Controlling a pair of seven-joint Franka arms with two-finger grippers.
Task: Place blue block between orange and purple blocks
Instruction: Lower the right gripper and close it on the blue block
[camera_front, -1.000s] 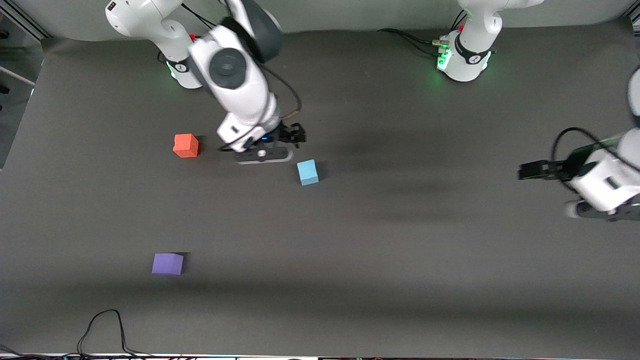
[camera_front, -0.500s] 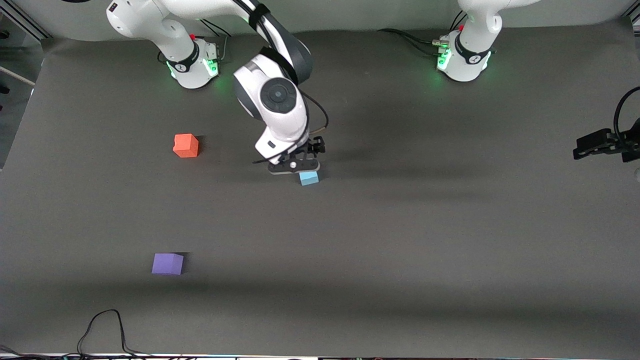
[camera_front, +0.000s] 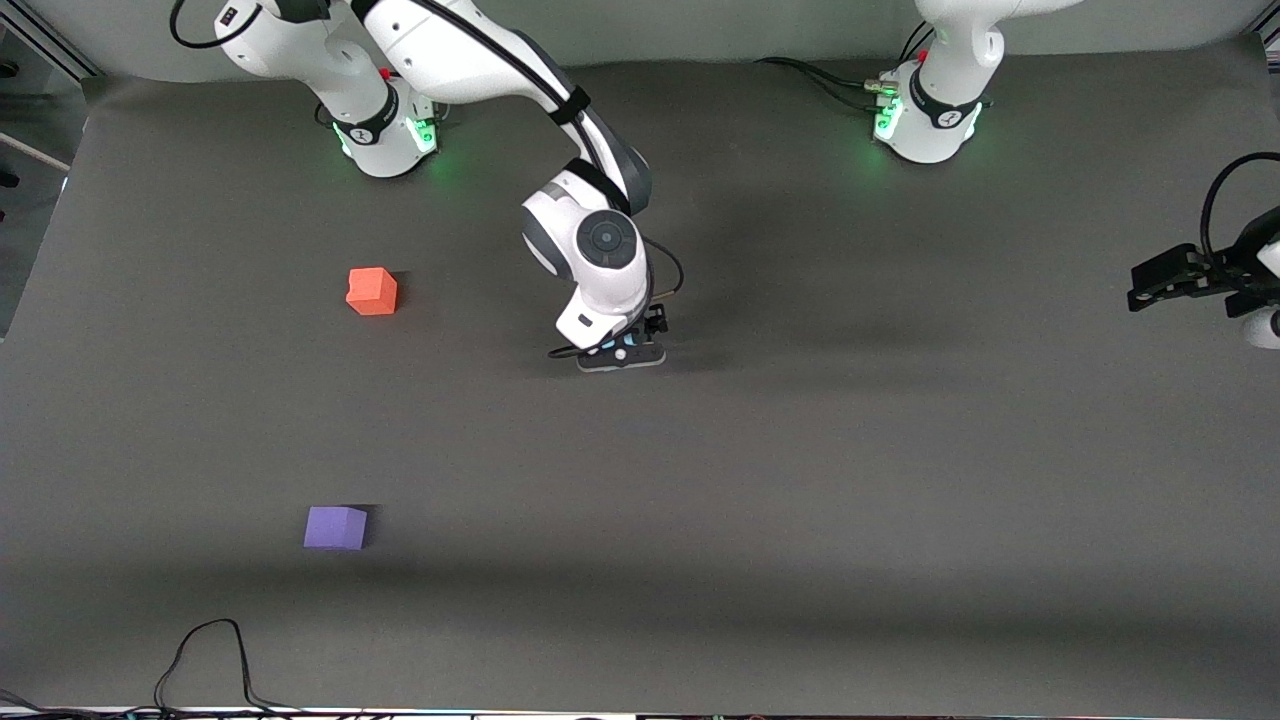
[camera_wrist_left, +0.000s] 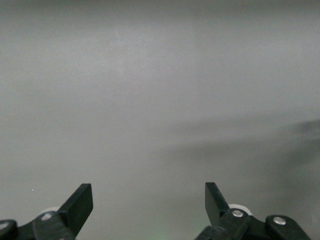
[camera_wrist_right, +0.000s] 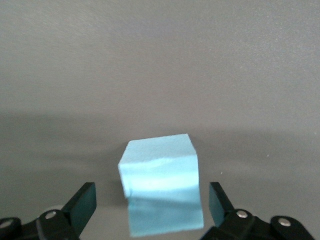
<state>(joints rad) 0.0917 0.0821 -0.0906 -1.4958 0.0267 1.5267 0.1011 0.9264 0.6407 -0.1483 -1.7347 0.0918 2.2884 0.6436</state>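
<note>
The light blue block (camera_wrist_right: 160, 185) has to go between the orange and purple blocks. My right gripper will next grab the light blue block by its opposite sides.
The blue block (camera_wrist_right: 160, 185) sits on the dark mat between the open fingers of my right gripper (camera_wrist_right: 150, 196), which do not touch it. In the front view the right gripper (camera_front: 620, 356) is down over the block at mid-table and hides nearly all of it. The orange block (camera_front: 372, 291) lies toward the right arm's end of the table. The purple block (camera_front: 335, 527) lies nearer to the front camera than the orange one. My left gripper (camera_front: 1145, 285) waits open and empty at the left arm's end, and its wrist view (camera_wrist_left: 149, 194) shows only bare mat.
A black cable (camera_front: 210, 650) loops on the mat at the edge nearest the front camera, near the purple block. The two arm bases (camera_front: 385, 130) (camera_front: 930, 115) stand along the farthest edge.
My right gripper has moved slightly toward the left arm's end and come down over the blue block, covering it. My left arm has drawn back to the table's edge.
</note>
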